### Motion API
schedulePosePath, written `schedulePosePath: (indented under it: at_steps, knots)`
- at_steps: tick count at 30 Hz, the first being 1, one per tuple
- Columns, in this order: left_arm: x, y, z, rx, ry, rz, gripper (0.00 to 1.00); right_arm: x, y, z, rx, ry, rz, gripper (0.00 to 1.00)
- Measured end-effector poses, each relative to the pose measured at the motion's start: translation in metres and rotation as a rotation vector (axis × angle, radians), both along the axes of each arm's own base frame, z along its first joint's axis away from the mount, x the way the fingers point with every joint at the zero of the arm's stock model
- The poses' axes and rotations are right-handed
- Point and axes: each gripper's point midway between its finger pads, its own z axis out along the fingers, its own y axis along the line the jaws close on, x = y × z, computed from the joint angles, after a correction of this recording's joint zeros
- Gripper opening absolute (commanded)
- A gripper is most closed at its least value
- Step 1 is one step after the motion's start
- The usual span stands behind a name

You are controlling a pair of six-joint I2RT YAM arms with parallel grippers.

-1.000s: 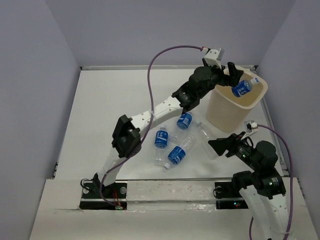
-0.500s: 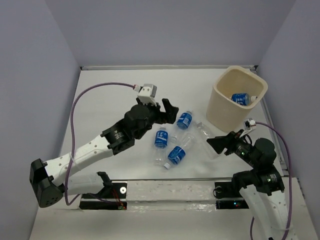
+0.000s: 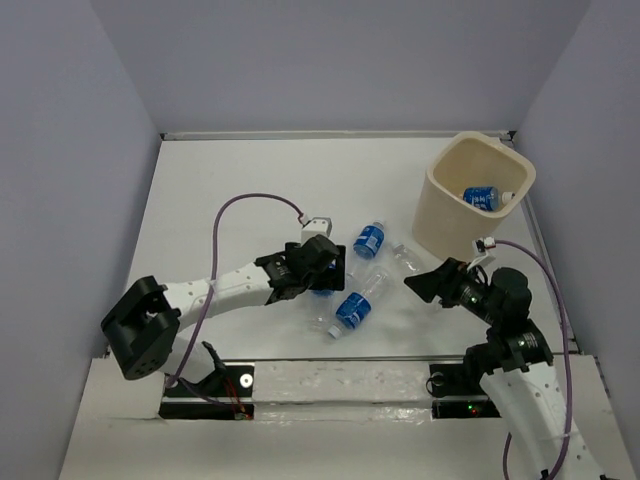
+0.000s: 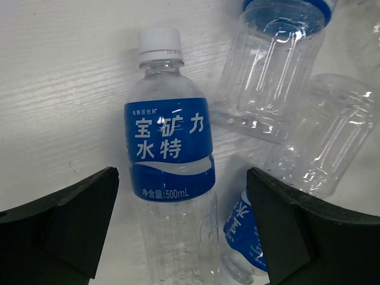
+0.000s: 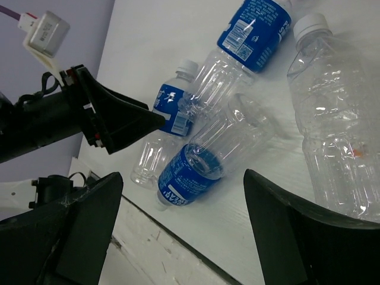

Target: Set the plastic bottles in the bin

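My left gripper should go lower before it closes on the bottle, because in the left wrist view I see table beneath my fingers above the bottle.
The cream bin stands at the far right with one blue-labelled bottle lying inside. Several plastic bottles lie on the white table. My left gripper is open and low over a blue-labelled bottle, with its fingers on either side of the clear lower body. Two more labelled bottles and an unlabelled one lie close by. My right gripper is open and empty, and hovers to the right of the cluster, facing the near labelled bottle.
The bottles lie crowded and touching in the left wrist view, with clear bodies right beside the straddled one. The table's near edge runs just below the near bottle. Grey walls enclose the table.
The left arm let the bottle fall into the bin, swung back left and came down over a labelled bottle in the cluster. The right gripper edged slightly left.
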Motion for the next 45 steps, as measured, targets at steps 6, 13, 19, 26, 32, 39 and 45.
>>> schedulePosePath:
  at_steps: [6,13,19,26,32,39,45]
  knots:
    - [0.012,0.009,-0.027,0.057,0.043,0.029,0.98,0.004,0.003,-0.01,0.007,0.028,0.005,0.89]
    - [0.032,0.014,-0.033,0.039,0.038,0.061,0.87,0.002,0.022,-0.027,-0.009,0.089,0.063,0.9]
    - [0.03,0.017,-0.049,0.054,0.059,0.049,0.83,-0.015,0.061,-0.053,-0.096,0.157,0.163,0.94]
    - [0.027,0.036,-0.066,0.058,0.092,0.07,0.67,0.003,0.06,-0.077,-0.188,0.188,0.037,1.0]
    - [0.023,0.045,-0.063,0.026,0.075,0.074,0.47,0.021,0.052,-0.093,-0.244,0.202,-0.062,1.0]
    - [0.021,0.04,-0.015,-0.096,-0.015,0.046,0.35,0.036,0.063,-0.106,-0.258,0.249,-0.088,1.0]
    - [0.013,0.044,0.039,-0.195,-0.108,0.026,0.29,0.048,0.071,-0.106,-0.228,0.259,-0.123,0.99]
